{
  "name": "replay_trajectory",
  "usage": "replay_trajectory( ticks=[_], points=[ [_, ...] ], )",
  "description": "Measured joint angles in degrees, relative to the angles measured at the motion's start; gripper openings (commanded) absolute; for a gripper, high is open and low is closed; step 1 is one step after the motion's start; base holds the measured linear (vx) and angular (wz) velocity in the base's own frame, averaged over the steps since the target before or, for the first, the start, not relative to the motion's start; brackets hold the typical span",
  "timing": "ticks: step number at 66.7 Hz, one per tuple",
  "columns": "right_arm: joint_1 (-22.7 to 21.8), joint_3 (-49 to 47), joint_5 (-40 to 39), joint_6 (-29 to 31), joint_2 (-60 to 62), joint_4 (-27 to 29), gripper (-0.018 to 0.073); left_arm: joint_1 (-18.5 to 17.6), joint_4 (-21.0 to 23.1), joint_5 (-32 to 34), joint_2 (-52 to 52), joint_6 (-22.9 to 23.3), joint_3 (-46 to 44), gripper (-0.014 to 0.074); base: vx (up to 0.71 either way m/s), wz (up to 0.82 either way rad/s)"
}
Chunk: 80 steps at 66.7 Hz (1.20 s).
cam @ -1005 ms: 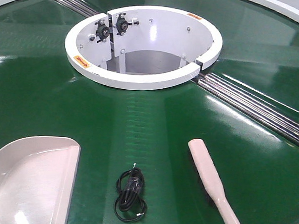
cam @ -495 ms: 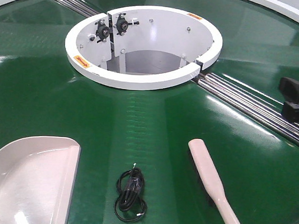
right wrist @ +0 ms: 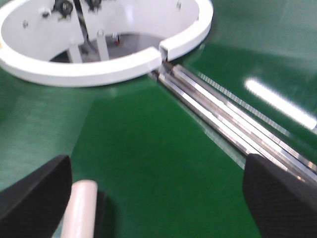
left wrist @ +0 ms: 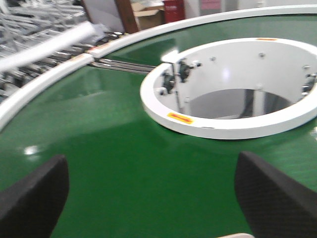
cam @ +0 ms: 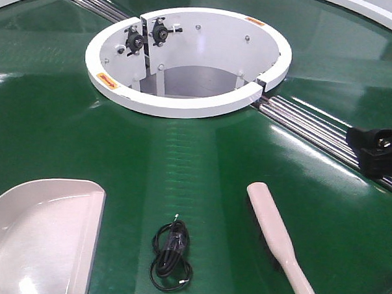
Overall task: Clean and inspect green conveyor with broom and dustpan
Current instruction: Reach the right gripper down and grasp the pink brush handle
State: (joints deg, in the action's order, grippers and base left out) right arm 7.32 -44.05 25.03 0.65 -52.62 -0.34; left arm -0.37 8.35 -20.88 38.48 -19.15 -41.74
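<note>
My right gripper needs to sweep the green conveyor (cam: 201, 167) clean, so next it needs to take hold of the broom (cam: 280, 242) by its pink end above the dark bristles.
A pale pink broom (cam: 280, 242) lies on the green conveyor (cam: 201, 167) at the lower right, handle toward the front edge. Its far end shows in the right wrist view (right wrist: 81, 210) by the left finger. A pale dustpan (cam: 39, 234) rests at the lower left. A black coiled cable (cam: 172, 255) lies between them. My right gripper (cam: 376, 149) is open and empty at the right edge, over the metal rollers (cam: 326, 136); in its own view (right wrist: 158, 198) the jaws stand wide apart. My left gripper (left wrist: 151, 198) is open and empty above the belt, out of the front view.
A white ring housing (cam: 187, 59) with a central opening stands at the back middle. Metal rollers also run at the far left (cam: 98, 6). A white outer rim (left wrist: 59, 74) bounds the belt. Boxes and metal racks (left wrist: 34, 20) stand beyond it.
My right gripper has entered the front view from the right edge and moved leftward and down over the rollers. The broom, dustpan and cable have not moved.
</note>
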Motion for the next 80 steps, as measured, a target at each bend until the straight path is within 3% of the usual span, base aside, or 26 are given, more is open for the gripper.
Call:
replay_trajectory(
  ticks=[8, 20, 26, 37, 48, 60, 80],
  points=[
    [0.0, -5.6, 9.1, 4.5, -3.7, 5.0, 0.0634, 0.0, 6.2, -1.0, 0.0, -3.6, 0.0, 0.0595, 0.00, 0.00],
    [0.1, -14.2, 19.0, 11.4, -10.9, 14.7, 0.0627, -0.1, 7.5, -1.5, 0.0, -4.2, 0.0, 0.0593, 0.00, 0.00],
    [1.3, -17.5, 23.7, 14.8, -15.4, 16.6, 0.0619, -0.1, 7.5, -1.9, 0.0, -4.2, 0.0, 0.0593, 0.00, 0.00],
    [7.4, -20.6, 25.5, 14.3, -23.3, 15.4, 0.0601, -0.1, 7.7, -2.0, 0.0, -4.3, 0.0, 0.0593, 0.00, 0.00],
    [11.9, -22.4, 27.3, 7.0, -30.8, 6.4, 0.0595, -0.1, 7.7, -3.4, 0.0, -4.3, 0.0, 0.0593, 0.00, 0.00],
    [12.5, -24.6, 32.1, 3.3, -38.1, 2.7, 0.0594, -0.1, 7.7, -3.7, 0.0, -4.3, 0.0, 0.0593, 0.00, 0.00],
    [12.5, -28.8, 34.0, 2.3, -45.7, 5.8, 0.0594, -0.1, 7.7, -4.4, 0.0, -4.3, 0.0, 0.0593, 0.00, 0.00]
  ],
)
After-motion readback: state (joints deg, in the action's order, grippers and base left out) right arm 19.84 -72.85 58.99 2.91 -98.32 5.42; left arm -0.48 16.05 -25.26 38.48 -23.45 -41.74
